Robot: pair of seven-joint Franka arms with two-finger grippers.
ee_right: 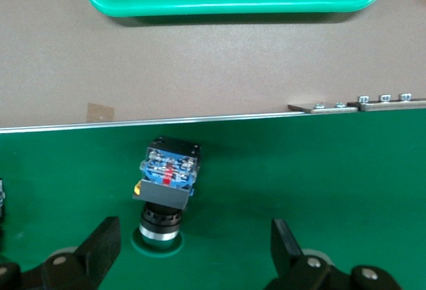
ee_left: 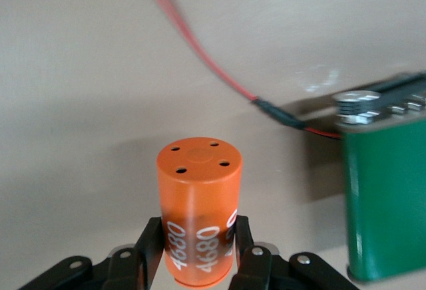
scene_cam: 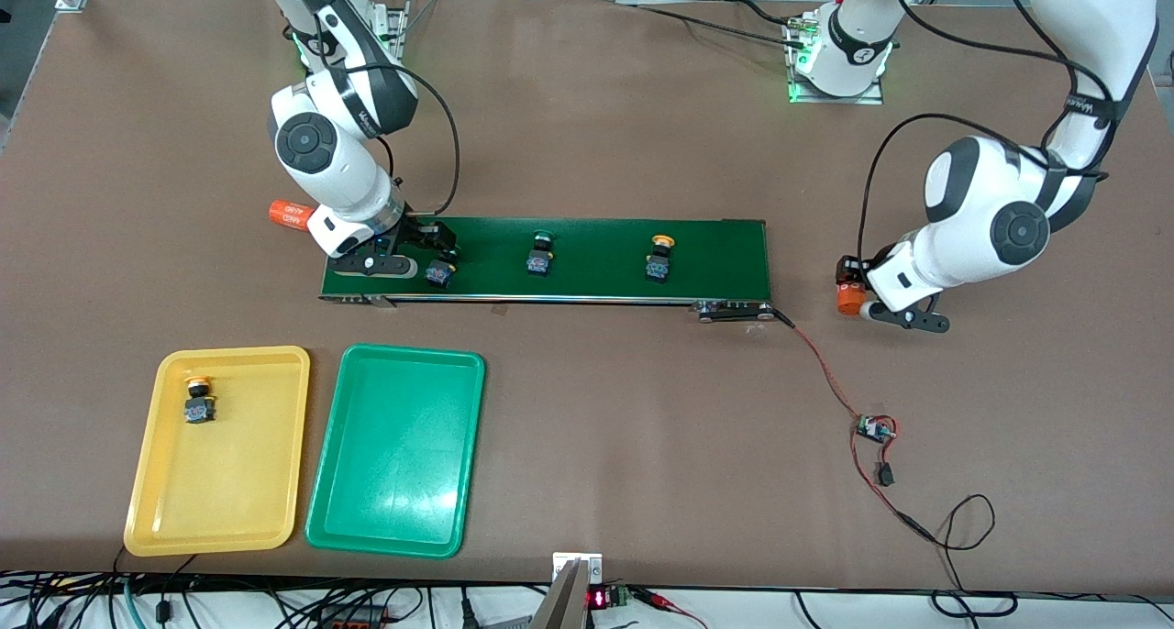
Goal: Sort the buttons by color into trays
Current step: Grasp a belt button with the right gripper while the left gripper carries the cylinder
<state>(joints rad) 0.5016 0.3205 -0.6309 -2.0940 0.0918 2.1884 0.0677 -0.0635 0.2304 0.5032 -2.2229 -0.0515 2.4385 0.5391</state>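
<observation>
Next, my right gripper grabs the green button by its cap point(ee_right: 160, 229) to sort it into the green tray.
Three buttons sit on the dark-green conveyor belt point(scene_cam: 587, 262). A green one point(scene_cam: 439, 272) is at the right arm's end, a second green one point(scene_cam: 540, 255) is mid-belt, and a yellow one point(scene_cam: 659, 259) is toward the left arm's end. My right gripper point(scene_cam: 438, 247) hovers open low over the first green button point(ee_right: 166, 182), its fingers point(ee_right: 100, 245) apart on either side of the cap. Another yellow button point(scene_cam: 199, 402) lies in the yellow tray point(scene_cam: 229, 510). The green tray point(scene_cam: 396, 482) beside it holds nothing. My left gripper point(scene_cam: 850, 290) is shut on an orange cylinder point(ee_left: 200, 197) off the belt's end.
A second orange cylinder point(scene_cam: 291, 215) lies on the table by the right arm's wrist. A red wire point(scene_cam: 825, 372) runs from the belt's end point(ee_left: 386, 197) to a small circuit board point(scene_cam: 874, 429) nearer the front camera.
</observation>
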